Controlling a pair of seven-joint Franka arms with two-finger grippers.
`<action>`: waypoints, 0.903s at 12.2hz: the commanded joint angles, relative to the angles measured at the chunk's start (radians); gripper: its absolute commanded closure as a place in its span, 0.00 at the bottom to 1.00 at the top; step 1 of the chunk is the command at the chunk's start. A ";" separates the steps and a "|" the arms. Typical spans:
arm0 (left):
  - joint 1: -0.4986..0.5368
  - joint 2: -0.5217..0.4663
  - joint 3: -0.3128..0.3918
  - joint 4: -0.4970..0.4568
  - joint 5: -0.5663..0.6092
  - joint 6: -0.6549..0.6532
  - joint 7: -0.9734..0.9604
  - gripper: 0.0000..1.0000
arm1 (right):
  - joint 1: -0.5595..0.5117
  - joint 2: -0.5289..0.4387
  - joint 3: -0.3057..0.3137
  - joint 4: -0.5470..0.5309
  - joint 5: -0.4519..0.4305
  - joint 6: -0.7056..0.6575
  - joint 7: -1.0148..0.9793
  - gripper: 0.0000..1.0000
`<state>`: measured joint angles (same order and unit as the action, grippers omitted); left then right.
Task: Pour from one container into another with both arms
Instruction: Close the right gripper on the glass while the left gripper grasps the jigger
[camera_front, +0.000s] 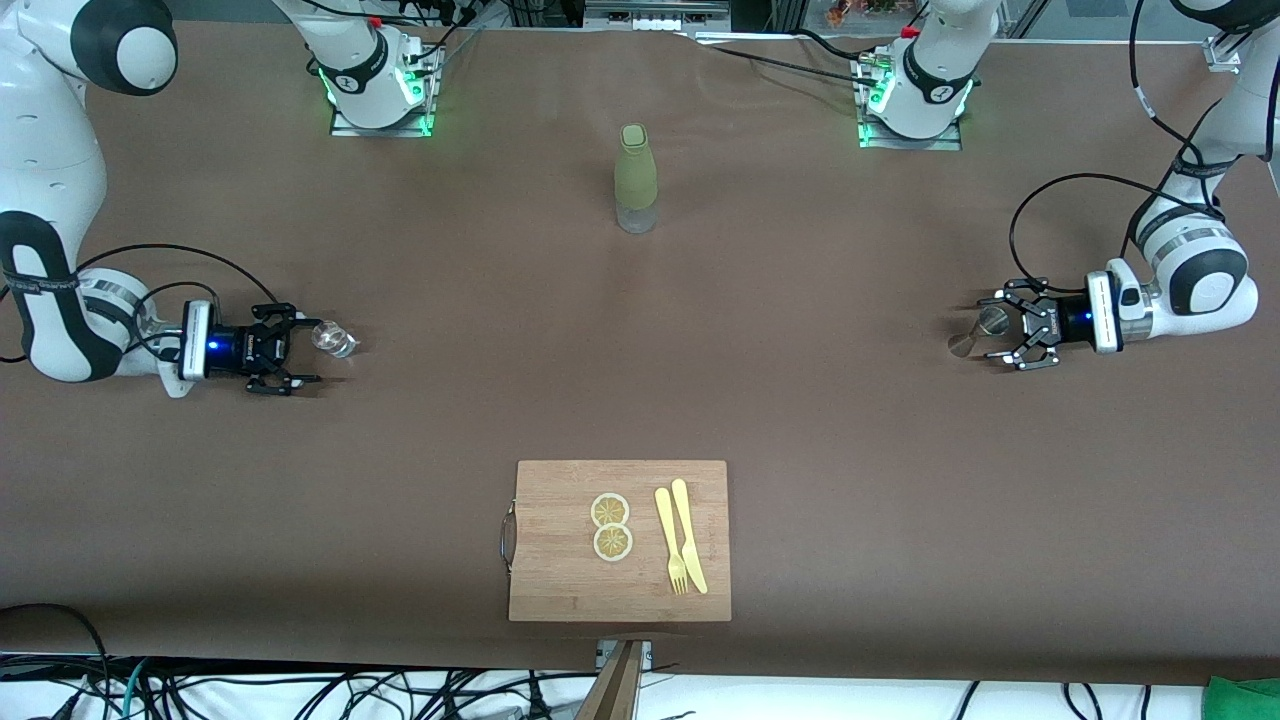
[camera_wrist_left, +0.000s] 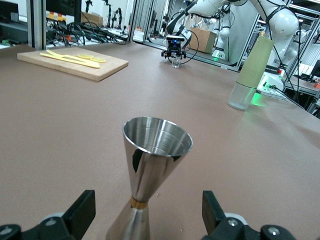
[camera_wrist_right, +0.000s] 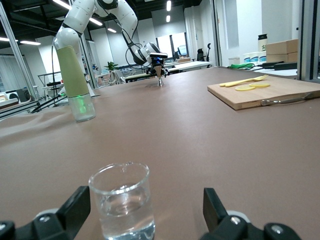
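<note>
My left gripper should grab the jigger next by its narrow middle. The jigger's open upper cone then stays free to catch the poured liquid.
A small clear glass (camera_front: 335, 340) with some clear liquid stands on the brown table toward the right arm's end. My right gripper (camera_front: 305, 348) is low at the table with the glass (camera_wrist_right: 121, 202) between its open fingers (camera_wrist_right: 75, 207), closer to one of them. A steel double-cone jigger (camera_front: 975, 335) stands upright toward the left arm's end. My left gripper (camera_front: 995, 328) is open around the jigger (camera_wrist_left: 155, 150); both fingers (camera_wrist_left: 215, 212) stand clear of its narrow waist.
A tall bottle (camera_front: 635, 180) with a green sleeve and clear base stands mid-table near the robots' bases. A wooden cutting board (camera_front: 560, 560) with a metal handle lies near the front camera, carrying two lemon slices (camera_front: 611, 526) and a yellow fork and knife (camera_front: 680, 545).
</note>
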<state>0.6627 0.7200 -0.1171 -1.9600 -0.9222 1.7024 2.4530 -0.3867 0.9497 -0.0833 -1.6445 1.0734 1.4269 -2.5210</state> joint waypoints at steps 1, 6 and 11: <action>-0.015 0.009 -0.001 -0.014 -0.043 0.017 0.096 0.10 | 0.006 0.029 0.014 0.029 0.020 -0.003 -0.013 0.00; -0.035 0.025 -0.001 -0.014 -0.072 0.017 0.155 0.32 | 0.011 0.040 0.013 0.029 0.020 -0.009 -0.024 0.00; -0.035 0.024 -0.001 -0.013 -0.072 0.013 0.169 0.87 | 0.015 0.054 0.013 0.028 0.010 -0.020 -0.039 0.00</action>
<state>0.6347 0.7467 -0.1219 -1.9617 -0.9584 1.7024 2.5519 -0.3722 0.9828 -0.0718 -1.6336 1.0785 1.4240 -2.5435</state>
